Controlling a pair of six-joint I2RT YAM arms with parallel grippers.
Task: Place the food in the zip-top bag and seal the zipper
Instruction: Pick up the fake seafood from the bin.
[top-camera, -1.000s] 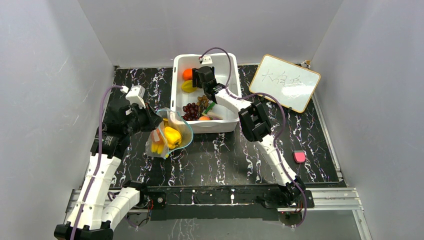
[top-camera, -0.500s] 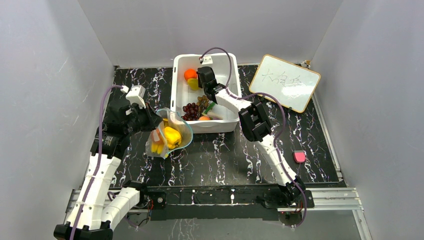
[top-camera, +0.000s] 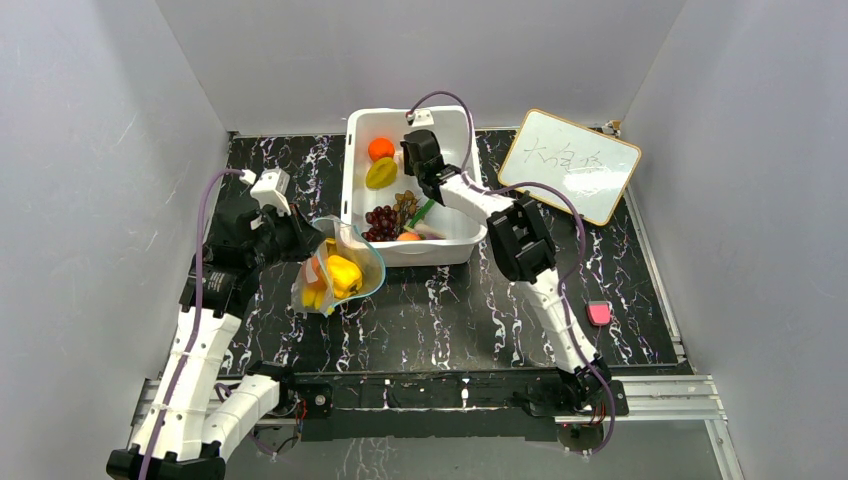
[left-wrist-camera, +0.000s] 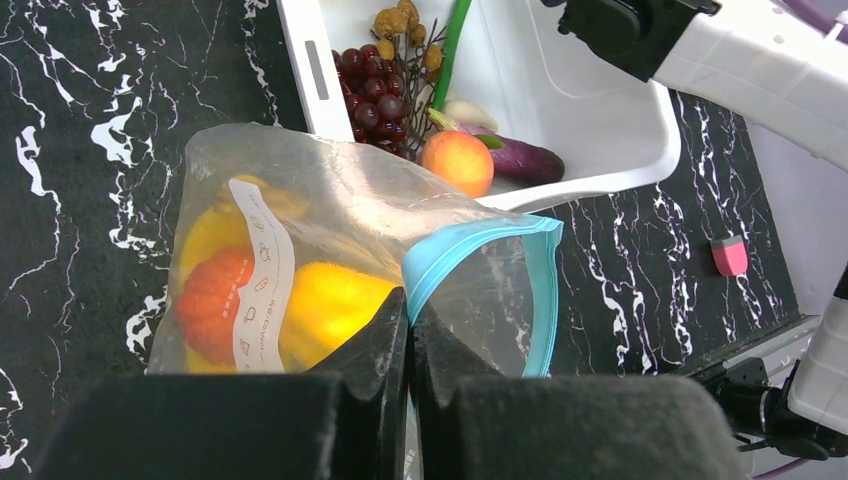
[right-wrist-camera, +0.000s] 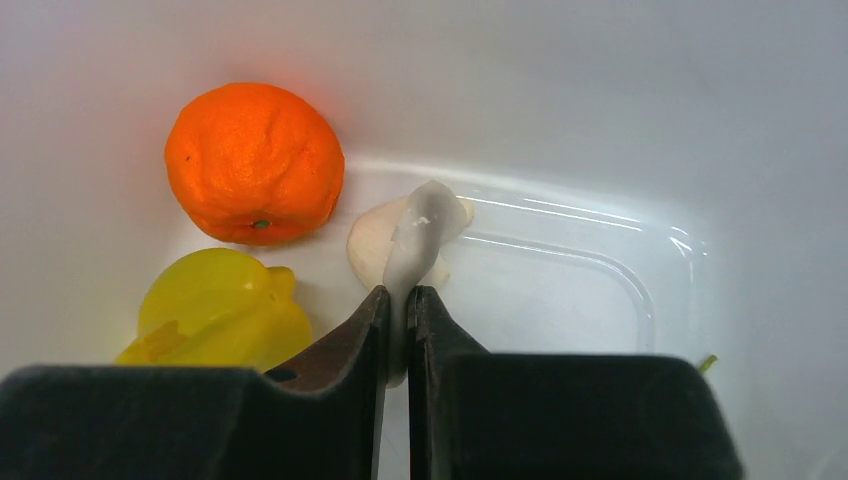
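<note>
The white fake seafood would lift with my right gripper: both fingertips pinch its pale stem.
The clear zip-top bag (top-camera: 343, 270) (left-wrist-camera: 340, 200) rests on the black table left of the white tub, its mouth open. A yellow pepper (top-camera: 346, 271) (left-wrist-camera: 320, 305), bananas (top-camera: 315, 296) and a reddish-orange piece (left-wrist-camera: 212, 295) lie inside it. My left gripper (top-camera: 306, 243) (left-wrist-camera: 410, 305) is shut on the teal zipper (left-wrist-camera: 545, 290) at the mouth's near edge. Inside the tub, my right gripper (top-camera: 412, 168) (right-wrist-camera: 398, 300) is shut on a white fake seafood piece. An orange (top-camera: 381, 149) (right-wrist-camera: 255, 165) and a yellow fruit (top-camera: 379, 173) (right-wrist-camera: 215, 310) sit beside it.
The white tub (top-camera: 430, 252) (left-wrist-camera: 610, 175) also holds dark red grapes (top-camera: 380, 218) (left-wrist-camera: 375, 85), a peach (left-wrist-camera: 457, 162), a purple piece (left-wrist-camera: 525, 160) and a green pod (left-wrist-camera: 452, 40). A whiteboard (top-camera: 570, 165) leans at back right. A pink object (top-camera: 599, 313) lies near the table's right edge.
My right gripper has closed on the fake seafood piece and shifted slightly right in the tub, uncovering the yellow fruit. The left arm and the bag have stayed still.
</note>
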